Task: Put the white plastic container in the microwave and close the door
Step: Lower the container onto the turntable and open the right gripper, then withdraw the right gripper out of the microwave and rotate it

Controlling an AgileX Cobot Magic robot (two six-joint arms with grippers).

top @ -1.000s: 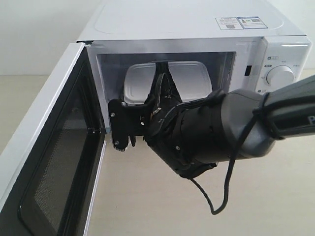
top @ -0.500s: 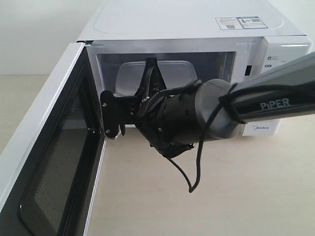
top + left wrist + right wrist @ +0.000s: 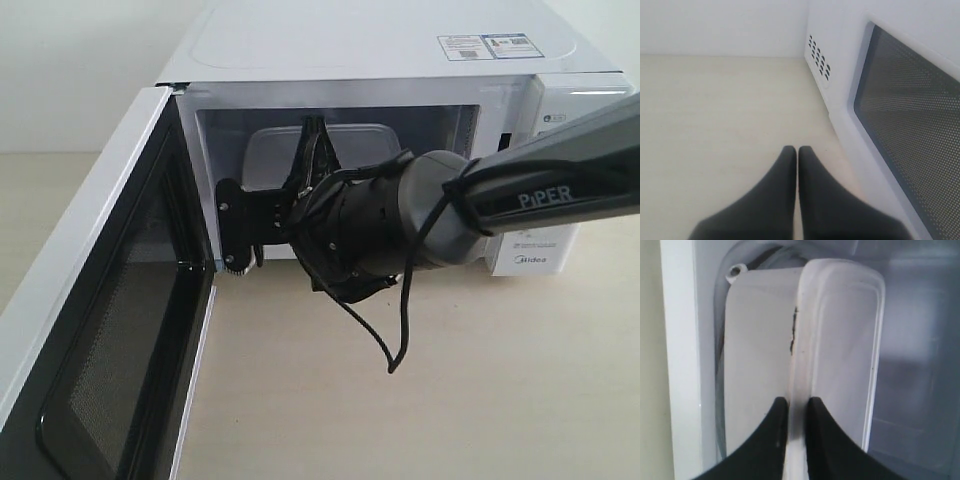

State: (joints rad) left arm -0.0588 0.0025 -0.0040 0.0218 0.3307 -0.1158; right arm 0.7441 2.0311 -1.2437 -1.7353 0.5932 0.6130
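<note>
My right gripper opens next, since the container's base [image 3: 729, 370] sits inside the microwave's front edge [image 3: 687, 370] in the right wrist view. The container would stand in the microwave.
The white microwave [image 3: 380, 45] stands with its door [image 3: 90, 330] swung wide open to the left. The white plastic container [image 3: 355, 150] is inside the cavity, partly hidden behind my right arm. My right gripper [image 3: 312, 132] reaches into the opening and is shut on the container's near rim. In the right wrist view both black fingers of the gripper [image 3: 796, 402] pinch that rim, and the container [image 3: 840, 340] fills the frame ahead. My left gripper [image 3: 797, 151] is shut and empty, low over the table beside the door's outer face [image 3: 910, 115].
The control panel with a round dial [image 3: 560, 125] sits right of the cavity, behind my right arm. A black cable [image 3: 395, 340] hangs from the wrist over the beige table [image 3: 400, 420]. Vent holes [image 3: 819, 59] mark the microwave's side.
My right arm has pushed forward and the container has gone deeper into the cavity. In the last half second the wrist shifted slightly right. The door has not moved.
</note>
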